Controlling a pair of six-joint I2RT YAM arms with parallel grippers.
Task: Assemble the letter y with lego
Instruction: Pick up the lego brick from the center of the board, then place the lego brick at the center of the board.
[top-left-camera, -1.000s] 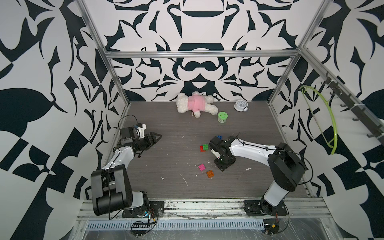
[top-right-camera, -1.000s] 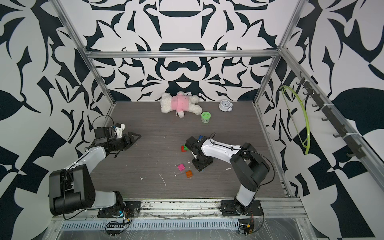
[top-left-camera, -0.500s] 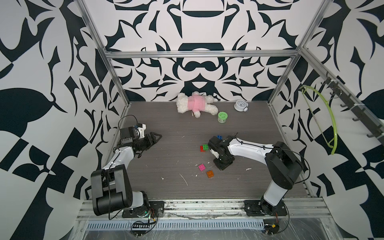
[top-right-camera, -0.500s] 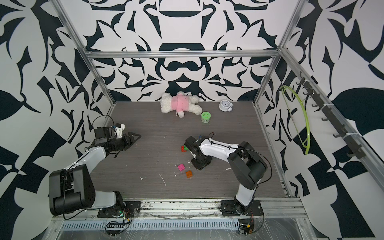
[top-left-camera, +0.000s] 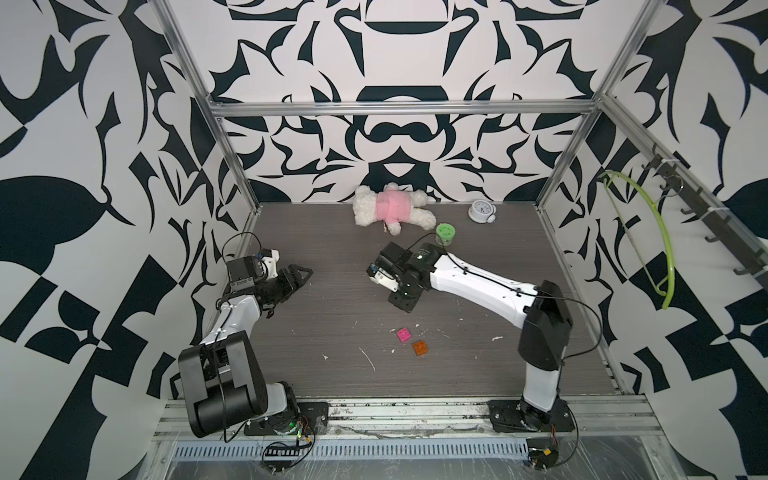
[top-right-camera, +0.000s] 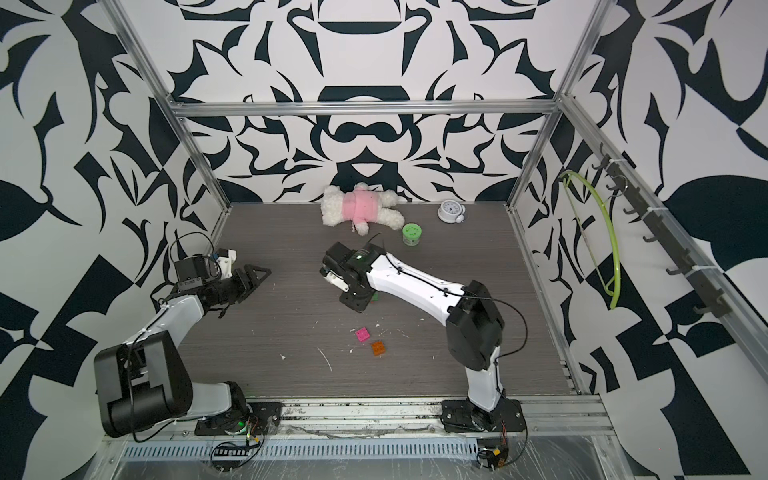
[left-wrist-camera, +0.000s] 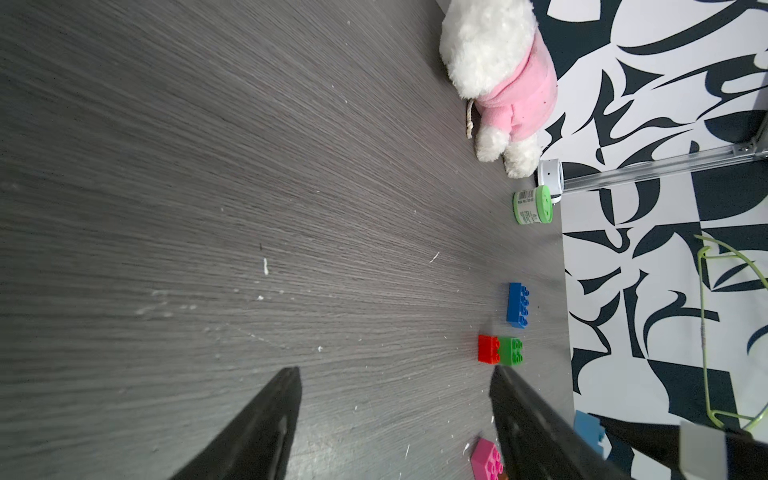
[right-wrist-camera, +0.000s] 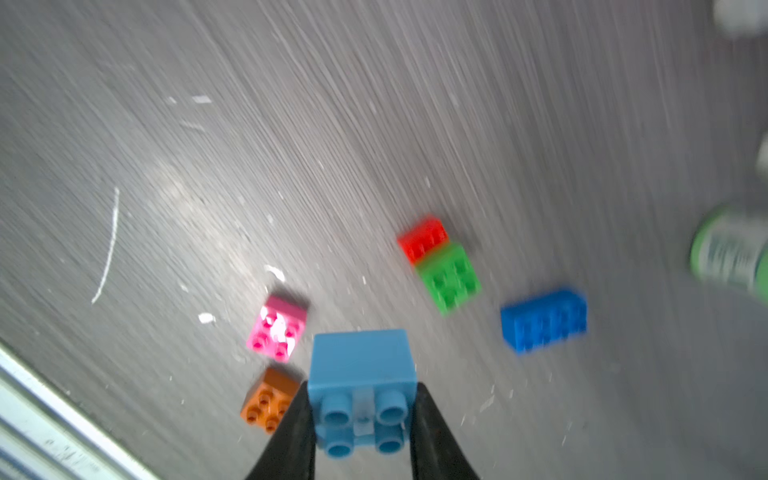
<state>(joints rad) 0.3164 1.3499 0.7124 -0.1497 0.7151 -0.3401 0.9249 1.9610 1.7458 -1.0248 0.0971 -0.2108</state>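
Observation:
My right gripper should stay closed on the light blue brick, which is high above the table and would fall short of the red brick's free side if I let go now. I should lower the gripper about 10 cm and move it about 6 cm outward first, then release the brick.
My right gripper (right-wrist-camera: 362, 388) is shut on a light blue lego brick (right-wrist-camera: 361, 365) and holds it above the floor, studs toward the camera. Below it lie a pink brick (right-wrist-camera: 277, 328), an orange brick (right-wrist-camera: 268, 401), a red brick (right-wrist-camera: 422, 239) touching a green brick (right-wrist-camera: 449, 276), and a longer blue brick (right-wrist-camera: 543, 320). In both top views the right gripper (top-left-camera: 401, 300) covers the held brick and the red one; pink (top-left-camera: 403, 334) and orange (top-left-camera: 420, 348) show nearer the front. My left gripper (top-left-camera: 305, 275) stands open and empty at the far left. The letter y is out of view.
A white plush toy in pink (top-left-camera: 390, 210), a small clock (top-left-camera: 480, 211) and a green round tub (top-left-camera: 445, 233) sit along the back wall. A green hanger (top-left-camera: 648, 232) hangs on the right wall. White scraps dot the dark floor (top-left-camera: 332, 324).
The right gripper closed on the light blue brick, lifted it, and moved left and toward the back, over the red and green bricks. The left arm has moved slightly to the left.

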